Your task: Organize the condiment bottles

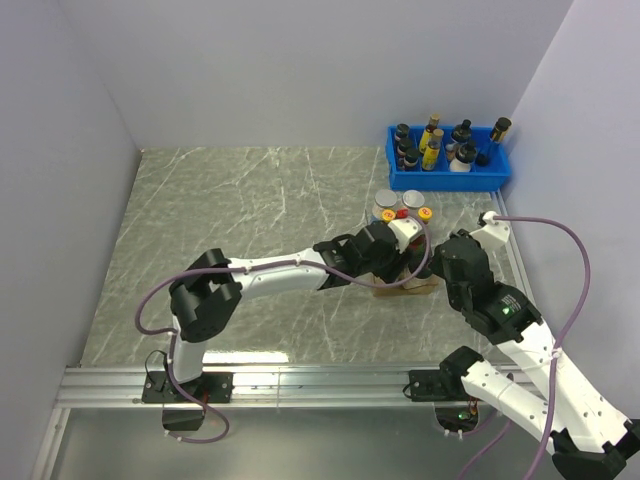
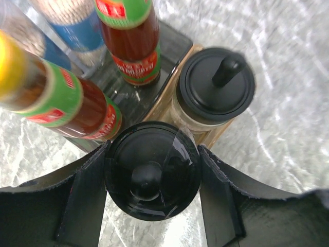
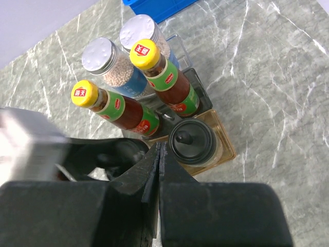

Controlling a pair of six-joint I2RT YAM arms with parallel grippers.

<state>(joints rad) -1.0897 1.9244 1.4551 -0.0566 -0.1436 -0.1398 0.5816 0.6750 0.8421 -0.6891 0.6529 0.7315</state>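
Observation:
The robot's right gripper would come up empty if it lifted now, because its fingers are closed and empty beside the black-capped bottle (image 1: 420, 261), which stays in the rack (image 1: 406, 288).
My left gripper (image 2: 152, 154) is shut on a black-capped little bottle (image 2: 151, 177), one finger on each side of its cap. It sits at the near corner of the wooden rack (image 3: 226, 149); whether it rests in the rack I cannot tell. The other black-capped bottle (image 2: 216, 85) stands in the rack. Behind them stand two brown sauce bottles with yellow caps (image 3: 162, 77) (image 3: 115, 108) and two silver-lidded jars (image 3: 110, 64) (image 3: 144, 33). My right gripper (image 3: 158, 146) is shut on nothing, its tips just beside the standing black-capped bottle (image 3: 193, 141). From above, both grippers (image 1: 400, 262) (image 1: 428, 266) crowd the rack.
A blue plastic bin (image 1: 497, 178) packed with several dark and yellow bottles stands at the back right, close behind the rack. The right wall runs just past the bin. Marble tabletop (image 1: 230, 210) stretches to the left.

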